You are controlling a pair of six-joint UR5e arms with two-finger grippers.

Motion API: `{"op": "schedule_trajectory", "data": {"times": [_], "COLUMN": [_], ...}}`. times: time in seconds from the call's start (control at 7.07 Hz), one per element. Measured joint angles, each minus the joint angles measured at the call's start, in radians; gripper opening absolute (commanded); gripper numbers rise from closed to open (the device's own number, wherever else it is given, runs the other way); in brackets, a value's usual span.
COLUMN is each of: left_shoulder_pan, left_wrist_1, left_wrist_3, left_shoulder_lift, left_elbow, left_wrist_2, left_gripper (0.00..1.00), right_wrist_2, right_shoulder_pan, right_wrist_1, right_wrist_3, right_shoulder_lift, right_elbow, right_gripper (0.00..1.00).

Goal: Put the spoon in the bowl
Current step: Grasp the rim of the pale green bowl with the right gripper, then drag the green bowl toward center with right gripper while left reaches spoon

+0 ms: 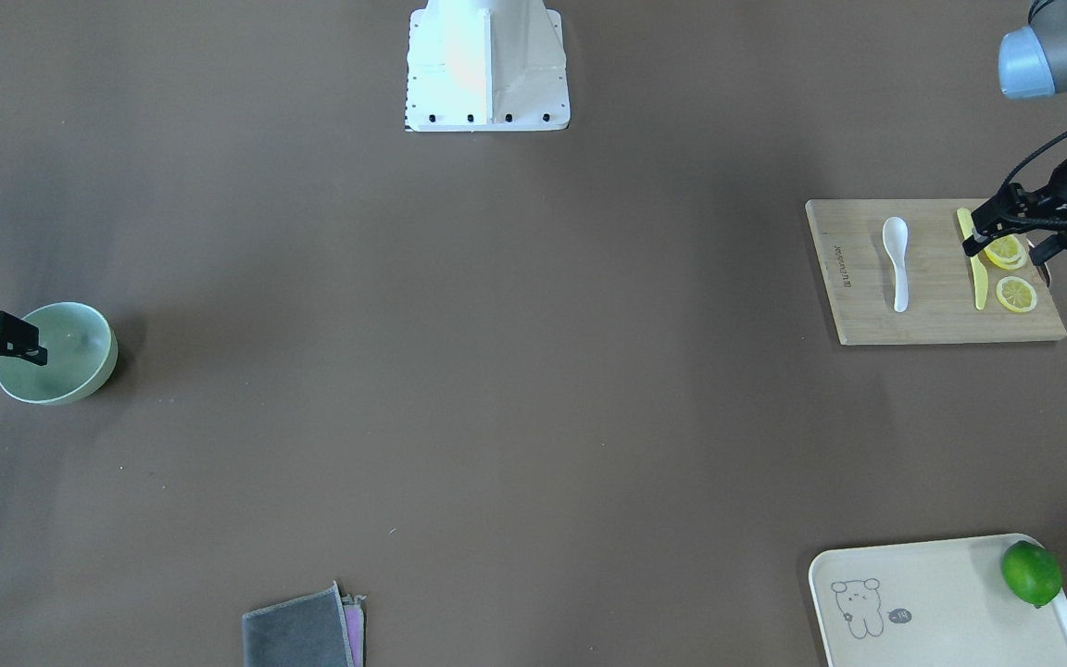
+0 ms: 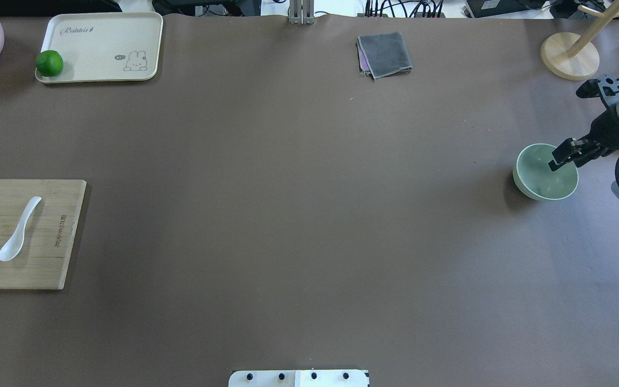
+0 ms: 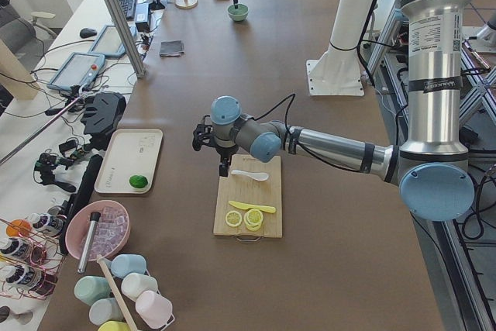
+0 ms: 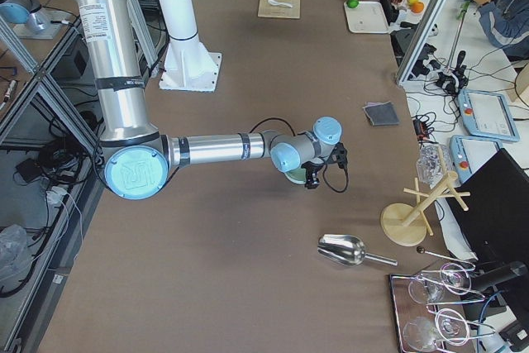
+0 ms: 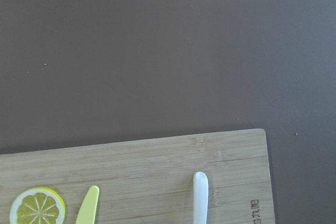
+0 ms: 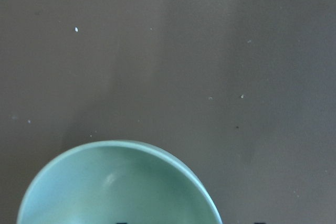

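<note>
I will next bring the bowl within reach of the white spoon, so I will grab the mint-green bowl by its rim with my right gripper.
The white spoon lies on the wooden cutting board, also in the overhead view; only its handle tip shows in the left wrist view. My left gripper hovers open and empty over the board's edge, above the spoon's handle, apart from the yellow knife. The mint-green bowl stands empty at the table's other end. My right gripper is open and empty over the bowl's rim. The bowl fills the bottom of the right wrist view.
Lemon slices lie on the board beside the knife. A cream tray holds a lime. A folded grey cloth and a wooden stand are at the far side. The robot base is mid-table.
</note>
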Motion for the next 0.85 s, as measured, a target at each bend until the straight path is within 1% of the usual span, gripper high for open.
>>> {"op": "schedule_trajectory", "data": {"times": [0.14,0.42,0.57,0.71,0.85], "left_shoulder_pan": [0.000,0.002,0.006,0.027,0.073], "left_wrist_1": [0.000,-0.001,-0.010,-0.030,-0.055], "left_wrist_3": [0.000,-0.004,-0.011,-0.036,-0.078], "left_shoulder_lift": [0.001,0.004,0.018,0.040,0.050], "left_elbow": [-0.001,-0.002,-0.008,-0.014,-0.015], "left_wrist_2": [0.000,0.000,-0.001,-0.001,0.016], "left_gripper": [0.97,0.97,0.95,0.92,0.89], "right_wrist_2": [-0.003,-0.004,0.000,0.007,0.012], "right_shoulder_pan": [-0.003,-0.005,-0.007,-0.019,-0.057], "right_wrist_1": [0.000,0.000,-0.002,-0.006,-0.007], "right_wrist_3": [-0.001,0.009,0.056,0.145,0.261], "right_shoulder_lift": [-0.001,0.002,0.009,0.019,0.041], "right_elbow": [-0.004,0.002,0.032,0.083,0.130], "right_gripper": [0.00,0.00,0.00,0.00,0.00]}}
